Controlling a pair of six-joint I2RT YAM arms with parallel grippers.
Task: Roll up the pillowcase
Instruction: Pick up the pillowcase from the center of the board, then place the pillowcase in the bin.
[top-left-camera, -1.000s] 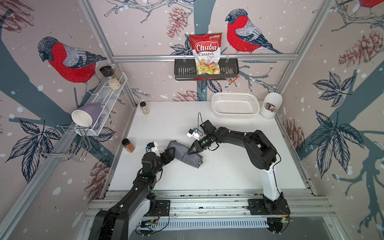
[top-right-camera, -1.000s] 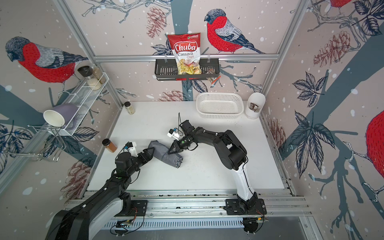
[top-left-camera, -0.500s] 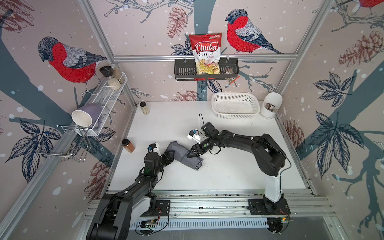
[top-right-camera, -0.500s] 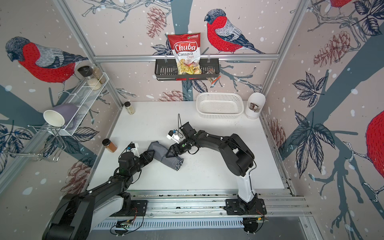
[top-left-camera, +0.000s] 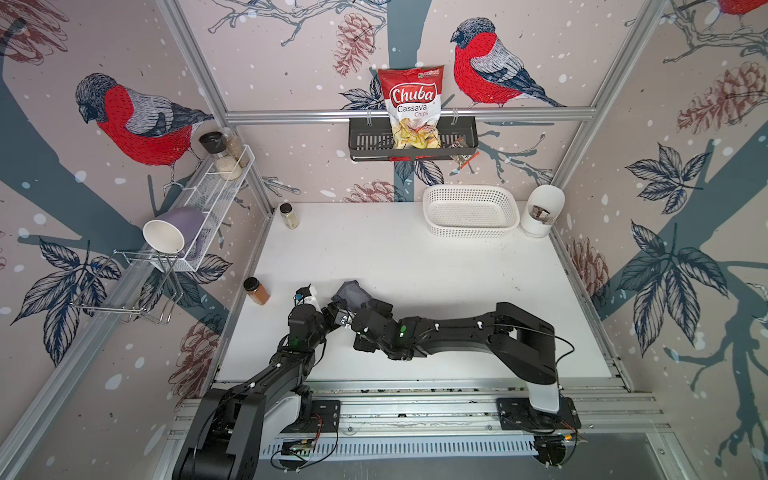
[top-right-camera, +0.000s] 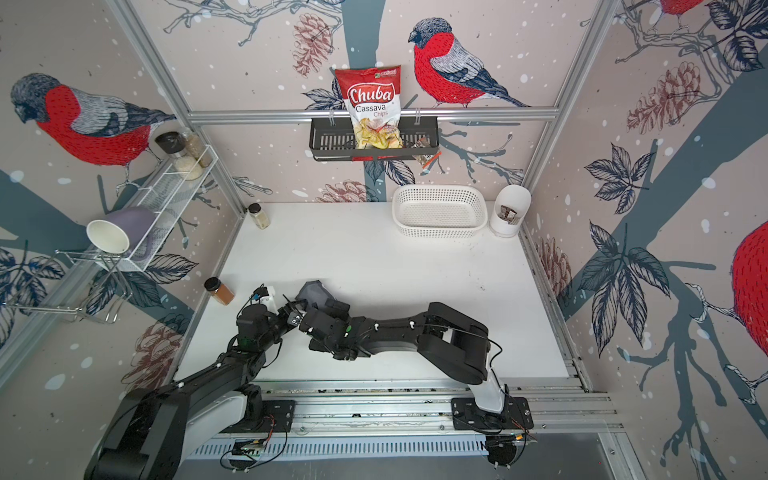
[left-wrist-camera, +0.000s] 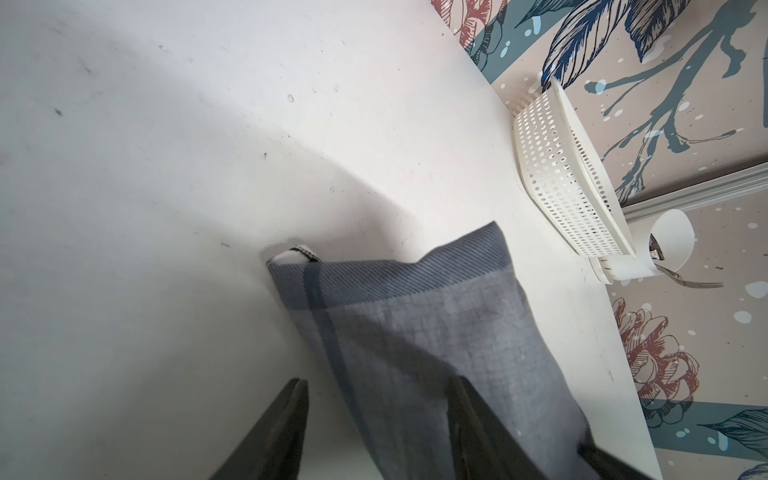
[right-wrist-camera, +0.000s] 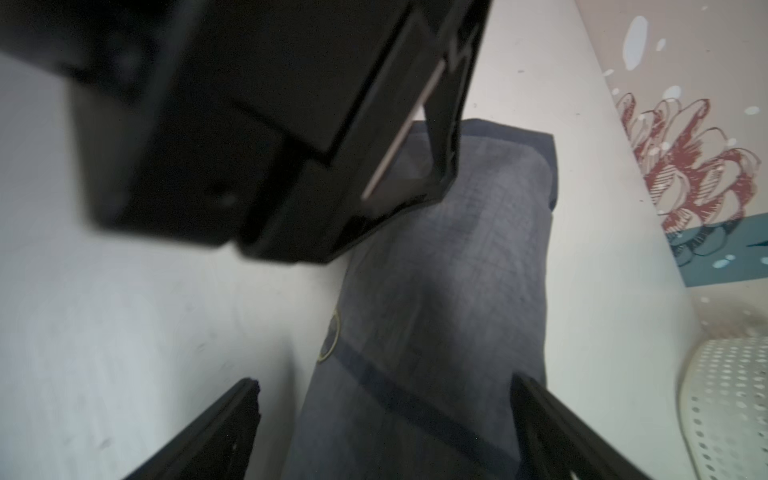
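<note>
The robot's right gripper will next grab the navy-striped end of the rolled pillowcase, across both sides, so that the pillowcase stays rolled on its way into the white basket.
The pillowcase (top-left-camera: 353, 293) (top-right-camera: 316, 293) lies rolled into a short grey bundle with navy stripes at the front left of the white table (top-left-camera: 415, 266). My left gripper (left-wrist-camera: 378, 382) sits at its near end, open: one finger rests over the cloth (left-wrist-camera: 415, 332), the other stands on bare table with a gap beside the roll. My right gripper (right-wrist-camera: 384, 382) hangs over the other end, open wide, the roll (right-wrist-camera: 449, 291) between its fingers without touching both. In both top views the right wrist hides most of the bundle. The left gripper's body (right-wrist-camera: 249, 124) crosses the right wrist view.
A white basket (top-left-camera: 469, 230) and a white holder (top-left-camera: 540, 212) stand at the back right. An orange spice jar (top-left-camera: 256, 291) stands close to the left of the roll, another jar (top-left-camera: 289, 215) at the back left. Wall racks hang above the table.
My right gripper has opened, let go of the pillowcase and swung nearer the front, now over the roll. My left gripper has narrowed around the roll's end.
</note>
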